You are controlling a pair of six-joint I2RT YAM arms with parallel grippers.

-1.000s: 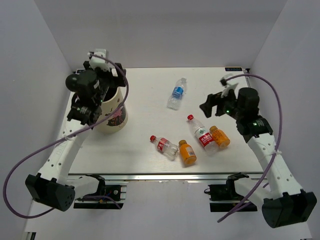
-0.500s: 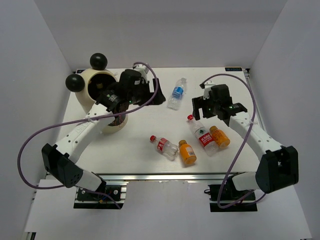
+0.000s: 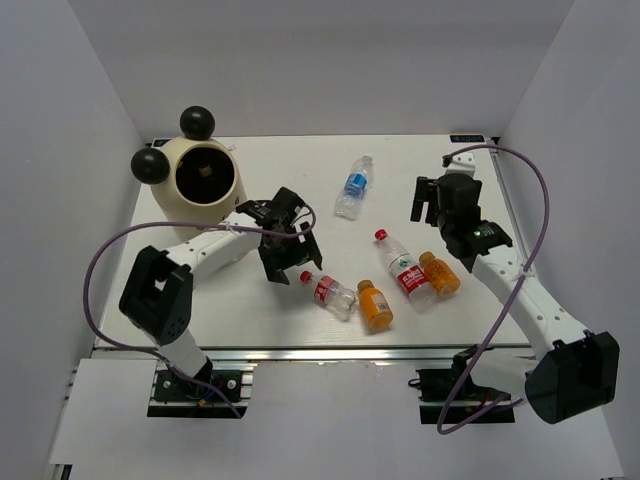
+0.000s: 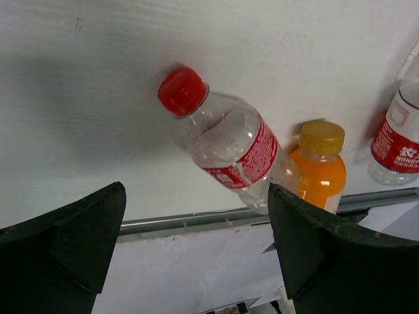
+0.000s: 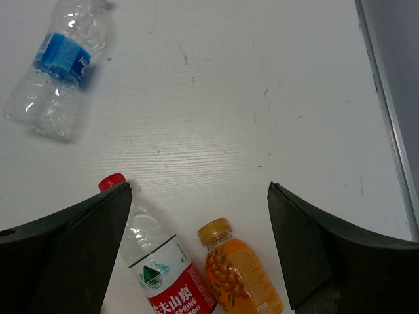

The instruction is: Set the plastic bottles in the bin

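My left gripper grabs the clear red-capped bottle by its red-labelled middle [image 3: 325, 290] next, to drop it into the cream bin [image 3: 205, 178].
The cream bin [image 3: 205, 178] with two black ball ears stands at the far left, its dark opening facing up. Five plastic bottles lie on the table. A blue-labelled one [image 3: 353, 187] [image 5: 55, 78] is far centre. A small red-capped one [image 3: 328, 290] [image 4: 226, 147] lies beside an orange one [image 3: 376, 306] [image 4: 319, 170]. A longer red-capped one [image 3: 405, 270] [image 5: 160, 268] lies beside a second orange one [image 3: 440, 273] [image 5: 239, 271]. My left gripper [image 3: 290, 260] [image 4: 195, 196] is open and empty, just left of the small red-capped bottle. My right gripper [image 3: 432, 205] [image 5: 200, 186] is open and empty, above and beyond the right pair.
The white table [image 3: 300, 215] ends in a metal rail [image 3: 330, 352] at its near edge, close in front of the near bottles. Grey walls enclose the table on the left, back and right. The bin stands against the left edge.
My left arm has swung from over the bin down to the middle of the table, beside the small red-capped bottle. My right gripper has shifted slightly back and right. No bottle has moved.
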